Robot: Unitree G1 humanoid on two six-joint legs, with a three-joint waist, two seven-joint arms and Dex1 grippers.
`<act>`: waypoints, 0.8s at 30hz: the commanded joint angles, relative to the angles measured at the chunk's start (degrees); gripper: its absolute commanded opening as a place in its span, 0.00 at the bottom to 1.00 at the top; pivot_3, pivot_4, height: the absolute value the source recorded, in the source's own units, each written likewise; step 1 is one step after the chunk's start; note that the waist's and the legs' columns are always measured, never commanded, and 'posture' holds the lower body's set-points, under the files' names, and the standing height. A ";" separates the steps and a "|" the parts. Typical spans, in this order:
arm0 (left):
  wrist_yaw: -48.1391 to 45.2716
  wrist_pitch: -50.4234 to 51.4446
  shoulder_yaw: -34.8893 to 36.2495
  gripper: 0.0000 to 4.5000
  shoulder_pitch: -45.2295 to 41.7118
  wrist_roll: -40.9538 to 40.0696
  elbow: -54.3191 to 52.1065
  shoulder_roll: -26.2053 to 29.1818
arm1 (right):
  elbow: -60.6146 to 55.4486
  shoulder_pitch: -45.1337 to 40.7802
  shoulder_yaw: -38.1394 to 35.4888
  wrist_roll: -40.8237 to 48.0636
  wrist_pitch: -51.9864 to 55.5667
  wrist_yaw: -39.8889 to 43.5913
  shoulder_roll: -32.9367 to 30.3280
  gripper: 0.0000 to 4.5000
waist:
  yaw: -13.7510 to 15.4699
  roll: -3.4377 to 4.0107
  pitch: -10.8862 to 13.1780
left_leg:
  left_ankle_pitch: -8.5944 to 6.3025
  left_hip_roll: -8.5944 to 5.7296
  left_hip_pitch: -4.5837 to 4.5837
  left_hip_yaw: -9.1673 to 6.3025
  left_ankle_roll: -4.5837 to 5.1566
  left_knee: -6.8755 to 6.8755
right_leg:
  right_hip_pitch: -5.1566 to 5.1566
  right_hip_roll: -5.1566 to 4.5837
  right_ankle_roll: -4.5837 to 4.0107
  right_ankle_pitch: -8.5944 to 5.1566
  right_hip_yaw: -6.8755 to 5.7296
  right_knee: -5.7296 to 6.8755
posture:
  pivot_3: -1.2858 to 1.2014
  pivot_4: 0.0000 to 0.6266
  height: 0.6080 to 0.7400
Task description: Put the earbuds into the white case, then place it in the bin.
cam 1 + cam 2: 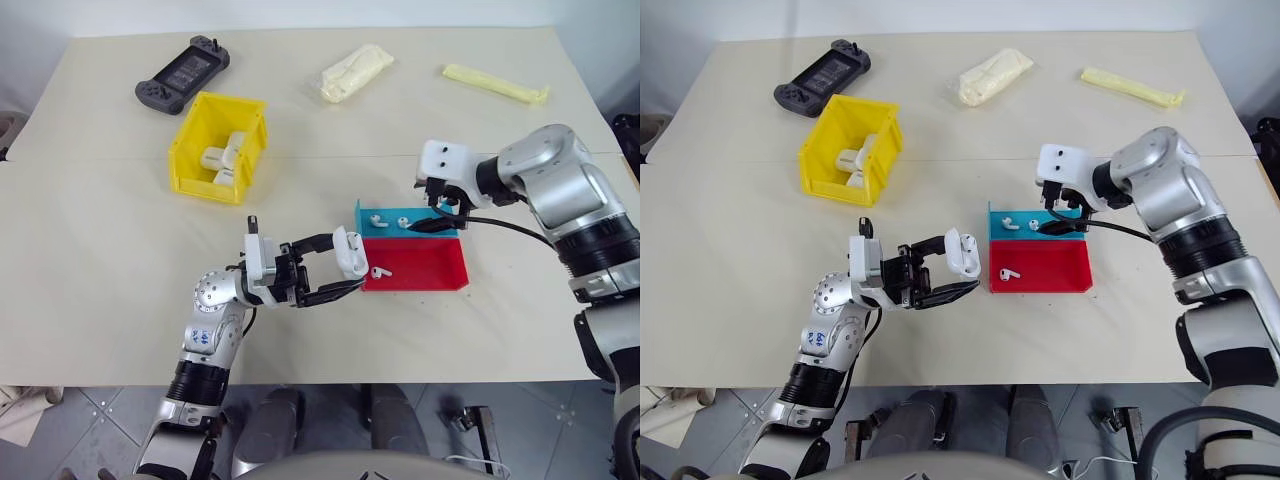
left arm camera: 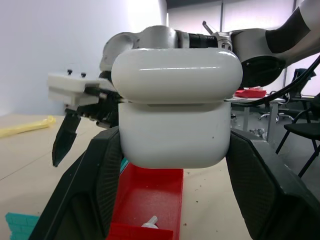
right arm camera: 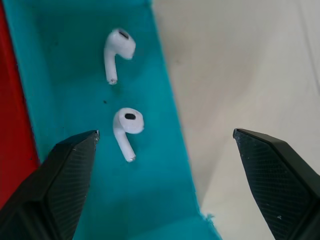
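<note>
My fingers are just above the earbud (image 1: 403, 222) (image 3: 127, 131) in the cyan tray and would miss if closed now, so my right gripper should move about 3 cm across, toward the earbud nearest to it, and lower about 1 cm, then close on it.
My left gripper (image 1: 345, 263) is shut on the white case (image 1: 351, 252), holding it above the table just left of the red tray (image 1: 425, 265). In the left wrist view the case (image 2: 175, 120) sits between the two black fingers. My right gripper (image 3: 165, 132) hangs open over the right end of the cyan tray (image 3: 75, 75), nothing between its fingers. Two earbuds (image 3: 119, 47) (image 3: 127, 125) lie in the cyan tray. A third earbud (image 1: 381, 271) lies in the red tray. The yellow bin (image 1: 190, 130) stands far left of the trays.
White case-like items (image 1: 225, 155) lie inside the bin. At the table's far side lie a dark game controller (image 1: 183, 73), a clear bag of pale stuff (image 1: 355, 72) and a long yellow strip (image 1: 495, 83).
</note>
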 commanded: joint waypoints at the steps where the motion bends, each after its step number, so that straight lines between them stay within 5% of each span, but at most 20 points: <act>1: 0.48 -1.13 0.11 0.61 0.54 -0.21 -1.55 0.03 | 4.21 -2.60 0.31 -2.85 -3.59 0.88 1.86 1.00 | -0.13 0.00 0.00 | 0.00 0.01 0.00 0.00 -0.01 0.00 | -0.01 0.00 0.00 0.00 0.00 0.01 | 0.52 0.24 1.00; 7: 1.00 -1.36 -0.04 0.61 0.84 -0.12 -1.90 0.02 | 9.60 -5.08 1.93 -7.26 -9.75 2.77 5.14 1.00 | -1.00 0.01 0.00 | 0.00 0.01 0.00 0.04 -0.01 -0.01 | -0.06 -0.01 0.00 0.00 -0.02 0.05 | 0.52 0.24 1.00; 15: 1.96 -1.85 0.26 0.61 1.52 0.08 -2.61 0.20 | 13.68 -6.09 1.38 -10.07 -13.40 4.47 7.69 0.51 | -1.10 0.02 -0.01 | 0.01 0.03 0.03 0.06 -0.02 0.00 | -0.07 0.01 -0.01 0.00 -0.01 0.12 | 0.52 0.24 1.00; 24: 2.71 -1.87 0.42 0.61 2.26 -0.01 -3.62 0.94 | 14.48 -6.48 0.86 -10.92 -15.85 6.45 9.83 0.51 | -1.12 0.03 -0.02 | 0.01 0.04 0.06 0.07 -0.02 0.00 | -0.07 0.01 -0.02 0.01 -0.02 0.15 | 0.52 0.24 1.00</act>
